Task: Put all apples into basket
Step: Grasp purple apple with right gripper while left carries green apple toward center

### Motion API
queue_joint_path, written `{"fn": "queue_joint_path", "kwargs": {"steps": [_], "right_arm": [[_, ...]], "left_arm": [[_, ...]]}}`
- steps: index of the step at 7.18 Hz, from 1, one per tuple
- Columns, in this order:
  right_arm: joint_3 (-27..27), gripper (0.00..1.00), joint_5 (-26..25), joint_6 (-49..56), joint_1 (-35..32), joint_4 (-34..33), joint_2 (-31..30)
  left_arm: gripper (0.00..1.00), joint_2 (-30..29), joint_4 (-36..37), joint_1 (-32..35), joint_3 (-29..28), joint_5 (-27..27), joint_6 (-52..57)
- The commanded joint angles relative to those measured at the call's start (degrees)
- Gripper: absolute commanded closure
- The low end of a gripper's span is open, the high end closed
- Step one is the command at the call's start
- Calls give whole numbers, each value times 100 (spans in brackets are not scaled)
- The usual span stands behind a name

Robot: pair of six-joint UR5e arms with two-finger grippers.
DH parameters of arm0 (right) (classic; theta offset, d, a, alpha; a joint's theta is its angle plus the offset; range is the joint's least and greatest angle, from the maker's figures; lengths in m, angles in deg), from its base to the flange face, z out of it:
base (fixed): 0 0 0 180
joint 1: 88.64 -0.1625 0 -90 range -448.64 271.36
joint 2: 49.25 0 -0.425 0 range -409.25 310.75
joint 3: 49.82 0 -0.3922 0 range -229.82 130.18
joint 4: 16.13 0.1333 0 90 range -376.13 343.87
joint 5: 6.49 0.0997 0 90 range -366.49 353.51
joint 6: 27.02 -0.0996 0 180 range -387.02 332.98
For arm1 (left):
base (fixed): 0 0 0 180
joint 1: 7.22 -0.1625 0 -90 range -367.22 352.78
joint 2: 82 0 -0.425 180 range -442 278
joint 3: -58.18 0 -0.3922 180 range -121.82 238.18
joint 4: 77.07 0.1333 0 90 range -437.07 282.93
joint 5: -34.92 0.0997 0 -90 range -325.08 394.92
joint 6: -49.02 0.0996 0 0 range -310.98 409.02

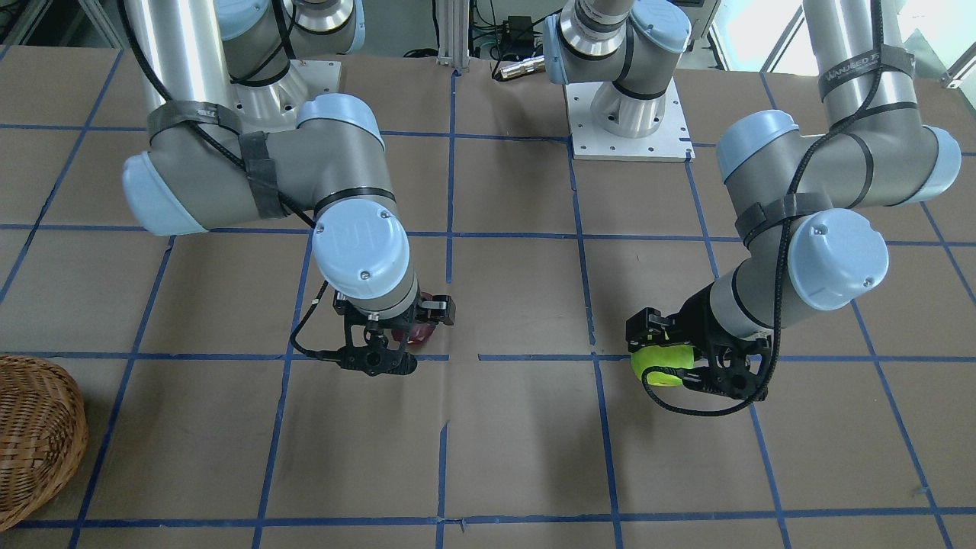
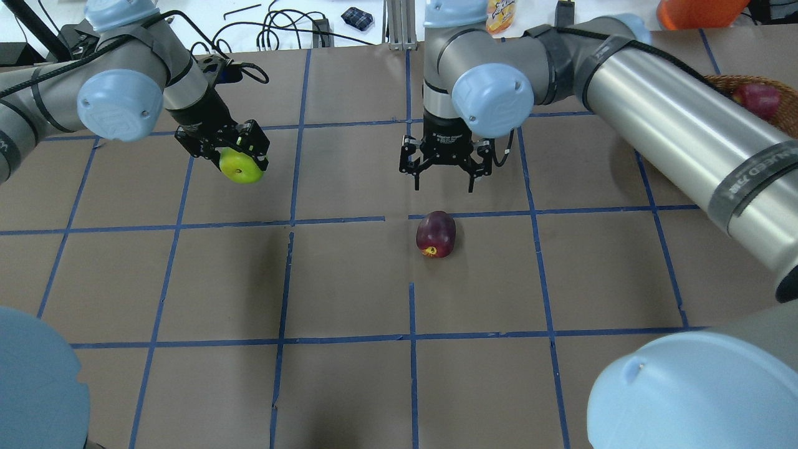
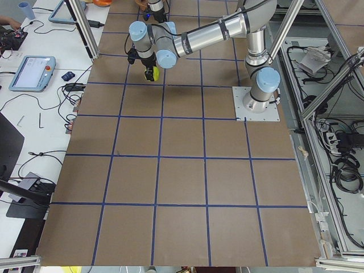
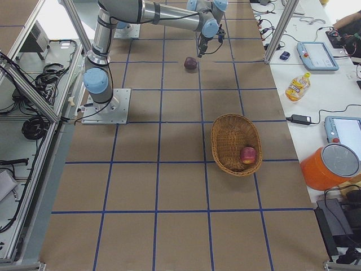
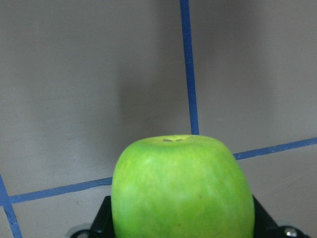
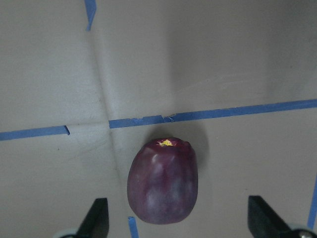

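I should grab the dark purple apple by its rounded sides with my right gripper next, so the apple can go into the basket (image 1: 35, 439).
A lime green apple (image 2: 240, 168) hangs above the table at the far left, with my left gripper (image 2: 239, 159) shut on it; it fills the lower half of the left wrist view (image 5: 183, 191). The dark purple apple (image 2: 436, 234) with a small yellow stem end lies on the table near the middle. My right gripper (image 2: 444, 182) hovers open just behind and above it, fingers wide on either side of the purple apple (image 6: 163, 181) in the right wrist view. A red apple (image 4: 247, 154) lies inside the wicker basket (image 4: 228, 127) at the far right of the table.
Brown paper with a blue tape grid covers the table (image 2: 349, 280). The basket's rim (image 2: 726, 81) shows behind my right arm's long upper link. Beyond the table's far edge lie cables, a bottle (image 4: 297, 86) and an orange container (image 4: 330, 167).
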Motion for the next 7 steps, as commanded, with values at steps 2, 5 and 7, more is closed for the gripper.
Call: {"fn": "queue_joint_path", "kwargs": {"steps": [2,5,7], "right_arm": [[1175,0,-176,-158,-283,-1716,-9],[1564,0,-596,-97,-292,-1790,-9],[1556,7,-528,-79,-284,-1799,-9]], "left_arm": [[100,-55,63,81,-70,-24,70],[100,-55,63,187,-70,-532,17],[100,-38,177,501,-70,-290,-235]]}}
